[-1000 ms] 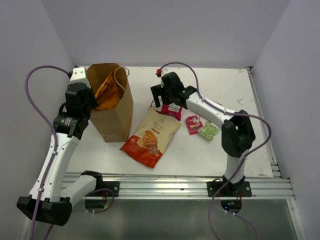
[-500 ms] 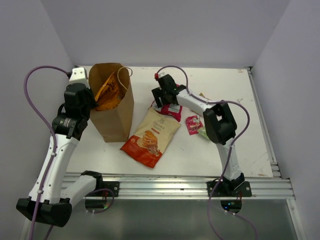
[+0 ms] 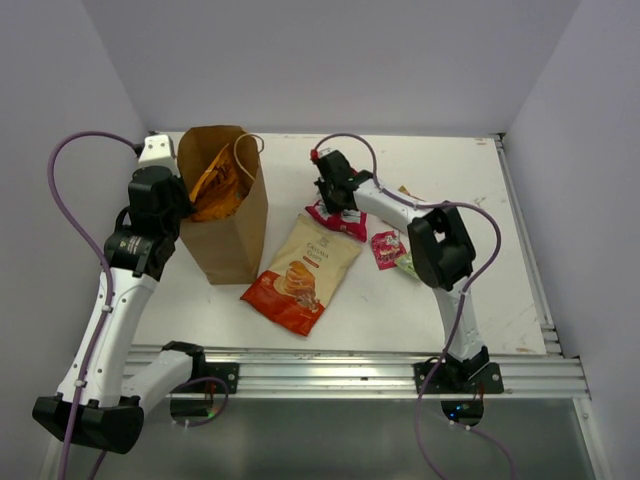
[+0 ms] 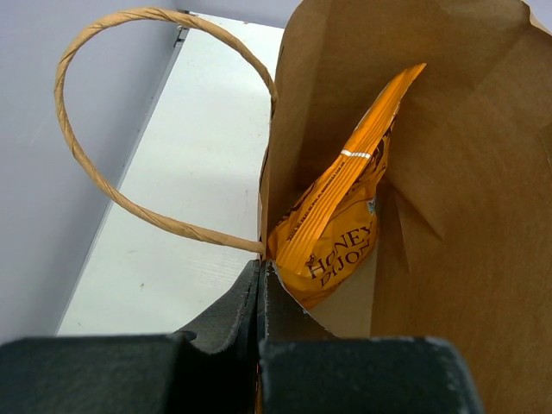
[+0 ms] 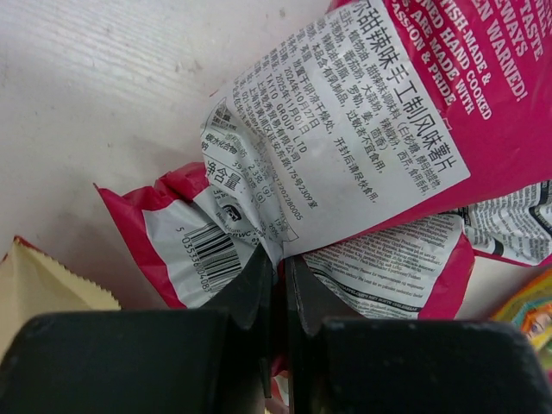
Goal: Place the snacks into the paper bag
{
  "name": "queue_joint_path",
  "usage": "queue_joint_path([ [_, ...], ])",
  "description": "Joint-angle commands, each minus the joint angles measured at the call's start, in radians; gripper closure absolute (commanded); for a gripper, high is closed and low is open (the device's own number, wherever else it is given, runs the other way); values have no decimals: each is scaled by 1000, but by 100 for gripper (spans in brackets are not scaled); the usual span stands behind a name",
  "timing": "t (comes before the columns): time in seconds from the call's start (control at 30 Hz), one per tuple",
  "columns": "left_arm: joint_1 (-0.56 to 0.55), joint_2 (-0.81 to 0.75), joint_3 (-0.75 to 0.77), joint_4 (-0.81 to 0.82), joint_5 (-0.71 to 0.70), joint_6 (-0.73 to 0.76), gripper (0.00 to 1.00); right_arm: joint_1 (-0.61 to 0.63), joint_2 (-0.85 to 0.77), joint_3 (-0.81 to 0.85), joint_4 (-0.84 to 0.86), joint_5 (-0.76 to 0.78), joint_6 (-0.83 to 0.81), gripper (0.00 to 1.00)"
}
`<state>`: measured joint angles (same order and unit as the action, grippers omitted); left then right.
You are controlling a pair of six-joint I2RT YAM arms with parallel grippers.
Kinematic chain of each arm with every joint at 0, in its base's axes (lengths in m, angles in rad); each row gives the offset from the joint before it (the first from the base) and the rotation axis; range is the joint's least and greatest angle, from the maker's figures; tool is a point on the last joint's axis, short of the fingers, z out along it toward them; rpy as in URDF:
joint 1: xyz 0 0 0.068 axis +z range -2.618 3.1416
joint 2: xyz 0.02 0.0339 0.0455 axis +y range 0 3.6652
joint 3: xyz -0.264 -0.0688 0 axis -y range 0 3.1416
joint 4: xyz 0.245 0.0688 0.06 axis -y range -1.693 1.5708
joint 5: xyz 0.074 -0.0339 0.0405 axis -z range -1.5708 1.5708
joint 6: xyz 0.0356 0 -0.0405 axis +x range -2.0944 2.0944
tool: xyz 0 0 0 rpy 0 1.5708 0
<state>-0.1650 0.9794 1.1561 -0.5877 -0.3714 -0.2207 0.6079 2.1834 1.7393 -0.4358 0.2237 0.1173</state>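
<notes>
I would raise the pink-and-white bag off the table if I lifted my right gripper now, because my shut fingers pinch a gathered fold of its wrapper (image 3: 334,209) (image 5: 278,255).
The brown paper bag (image 3: 235,235) stands upright at the left, with an orange chip bag (image 3: 215,185) inside it. My left gripper (image 3: 180,205) is shut on the paper bag's near rim (image 4: 261,216), beside the orange "Honey Dijon" bag (image 4: 341,224). A red-and-cream chip bag (image 3: 305,272) lies flat beside the paper bag. My right gripper (image 3: 333,200) is down on the pink-and-white bag (image 3: 337,222). In the right wrist view its jaws are shut on a crinkled fold of that bag (image 5: 362,147). A small pink packet (image 3: 384,248) lies to the right.
A green packet (image 3: 407,265) peeks out from under my right arm's elbow (image 3: 440,245). The paper bag's twisted handle (image 4: 103,190) loops out to the right over the table. The red-and-cream bag's corner (image 5: 43,285) lies just left of my right gripper.
My right gripper was open above the pink-and-white bag. It has dropped onto the bag and shut on it, and the arm's elbow has swung in. The left arm is still.
</notes>
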Motion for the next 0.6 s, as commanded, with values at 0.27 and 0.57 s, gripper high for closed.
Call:
queue_joint_path([
  [0.27,-1,-21,7,-6,11,3,100,53,-301,492,-87,28,-20,100],
  [0.57,-1,-4,10,12,15,0,100,130,-242,616,380,-490,342,100],
])
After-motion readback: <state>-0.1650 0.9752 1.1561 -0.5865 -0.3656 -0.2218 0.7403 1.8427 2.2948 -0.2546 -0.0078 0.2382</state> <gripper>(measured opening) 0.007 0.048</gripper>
